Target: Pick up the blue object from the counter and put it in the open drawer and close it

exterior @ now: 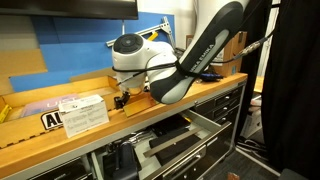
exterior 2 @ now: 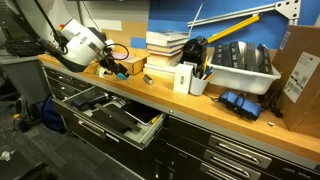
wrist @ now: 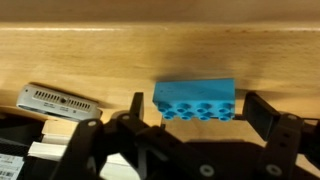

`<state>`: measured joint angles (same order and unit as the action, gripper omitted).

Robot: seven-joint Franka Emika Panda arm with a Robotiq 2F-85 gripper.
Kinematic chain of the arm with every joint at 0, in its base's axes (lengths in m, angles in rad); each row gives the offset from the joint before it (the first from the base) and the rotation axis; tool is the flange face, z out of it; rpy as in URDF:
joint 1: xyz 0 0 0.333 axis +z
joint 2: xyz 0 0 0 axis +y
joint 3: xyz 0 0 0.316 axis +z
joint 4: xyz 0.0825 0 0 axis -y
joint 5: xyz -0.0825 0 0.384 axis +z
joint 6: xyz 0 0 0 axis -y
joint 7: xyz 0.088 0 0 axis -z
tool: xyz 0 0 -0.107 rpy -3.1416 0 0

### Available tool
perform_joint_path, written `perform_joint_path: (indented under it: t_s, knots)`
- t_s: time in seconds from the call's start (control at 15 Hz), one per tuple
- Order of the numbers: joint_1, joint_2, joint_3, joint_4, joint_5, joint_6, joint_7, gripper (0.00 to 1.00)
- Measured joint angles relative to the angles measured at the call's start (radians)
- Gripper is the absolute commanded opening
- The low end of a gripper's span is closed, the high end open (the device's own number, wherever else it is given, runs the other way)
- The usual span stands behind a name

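Observation:
The blue block (exterior 2: pixel 122 76) (wrist: pixel 194 98) is ready for my gripper to close on now: my open fingers reach down beside its ends, level with its sides.
The blue object (wrist: pixel 195 100) is a small bright-blue studded block lying on the wooden counter (wrist: pixel 160 50). It also shows in an exterior view (exterior 2: pixel 123 69). My gripper (wrist: pixel 193 112) is open and low over the counter, one finger on each side of the block with a small gap at each end. In both exterior views the gripper (exterior: pixel 122 98) (exterior 2: pixel 112 67) is down at the counter's front part. The wide drawer (exterior 2: pixel 112 118) (exterior: pixel 175 140) stands pulled open below the counter, with dark items inside.
A flat grey piece (wrist: pixel 58 100) lies on the counter beside the gripper. A stack of books (exterior 2: pixel 165 45), a white box (exterior 2: pixel 184 77), a white pen cup (exterior 2: pixel 197 58), a white tray (exterior 2: pixel 242 68) and a cardboard box (exterior 2: pixel 300 75) stand along the counter. A white box with printing on it stands nearby.

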<state>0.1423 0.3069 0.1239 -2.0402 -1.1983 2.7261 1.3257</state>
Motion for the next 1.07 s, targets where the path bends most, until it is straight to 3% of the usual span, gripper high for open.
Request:
perform_joint_path:
  t_s: [0.2,0.67,0.87,1.07]
  knots:
    - [0.001,0.006,0.001,0.010,0.000,0.000,-0.006,0.53]
    - [-0.006,0.001,0.003,0.010,0.039,-0.002,-0.046,0.53]
    - [-0.025,-0.051,0.011,-0.056,0.173,-0.004,-0.158,0.53]
    - [-0.038,-0.165,0.010,-0.190,0.402,-0.029,-0.353,0.53]
